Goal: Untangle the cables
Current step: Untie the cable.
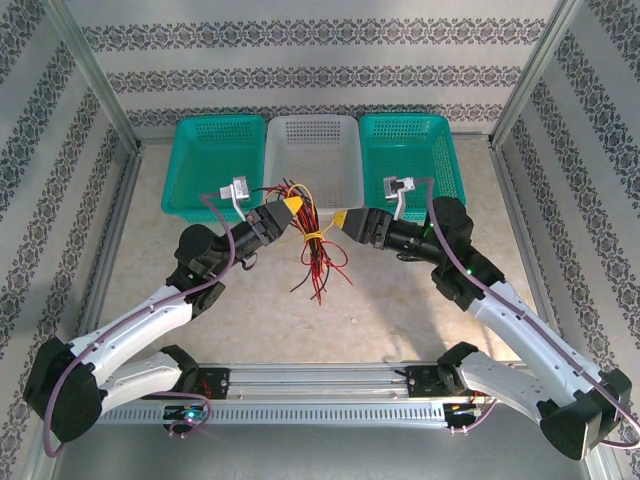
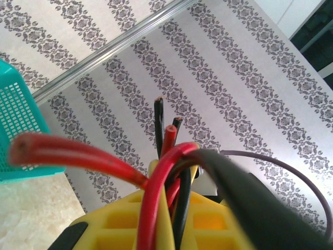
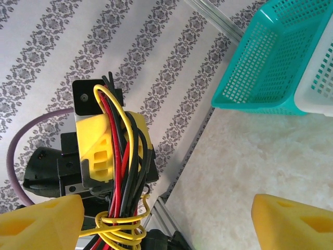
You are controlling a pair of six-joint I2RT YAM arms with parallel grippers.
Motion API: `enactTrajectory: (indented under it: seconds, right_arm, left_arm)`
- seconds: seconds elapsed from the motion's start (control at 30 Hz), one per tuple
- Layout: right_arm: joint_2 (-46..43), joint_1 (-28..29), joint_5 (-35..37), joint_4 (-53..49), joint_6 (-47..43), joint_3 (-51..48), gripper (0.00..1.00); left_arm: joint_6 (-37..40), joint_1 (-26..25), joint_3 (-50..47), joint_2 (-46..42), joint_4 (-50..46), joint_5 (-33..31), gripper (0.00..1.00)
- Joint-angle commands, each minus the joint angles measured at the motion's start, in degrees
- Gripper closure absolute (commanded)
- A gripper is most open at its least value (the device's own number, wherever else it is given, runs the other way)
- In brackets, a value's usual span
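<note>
The right gripper grabs the yellow wire's loose end sticking out from the winding next, to unwind it and untangle the cables.
The cables (image 1: 315, 250) are a bundle of thin red, black and yellow wires hanging above the table's middle, tied by a yellow wire wound round them (image 3: 117, 229). My left gripper (image 1: 290, 208) is shut on the bundle's upper end. In the left wrist view, red and black cables (image 2: 166, 172) run up between its yellow fingers (image 2: 125, 224). My right gripper (image 1: 338, 224) is just right of the bundle, jaws wide open. In the right wrist view the cables (image 3: 122, 166) hang close beside one yellow finger (image 3: 41, 224). Whether they touch it is unclear.
Three baskets line the back of the table: teal (image 1: 213, 160), white (image 1: 310, 160), teal (image 1: 410, 155). Purple arm cables (image 1: 215, 250) loop along both arms. Patterned walls and metal posts close in the sides. Bare tabletop (image 1: 330, 330) lies under the bundle.
</note>
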Motion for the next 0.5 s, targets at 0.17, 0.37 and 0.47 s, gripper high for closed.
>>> enactTrajectory:
  seconds: [0.17, 0.37, 0.47]
  right_arm:
    - [-1.7, -0.4, 0.6, -0.8, -0.5, 3.3, 0.13]
    - [1.2, 0.1, 0.5, -2.9, -1.3, 6.3, 0.18]
    - [1.5, 1.5, 1.7, -5.1, -3.9, 7.7, 0.19]
  left_arm:
    - [-2.4, -0.5, 1.4, 1.1, 8.5, 1.5, 1.0]
    - [-2.1, -0.5, 0.6, 0.2, 8.0, 1.4, 1.0]
    - [-0.5, -0.5, 1.4, -0.5, 4.6, 0.8, 1.0]
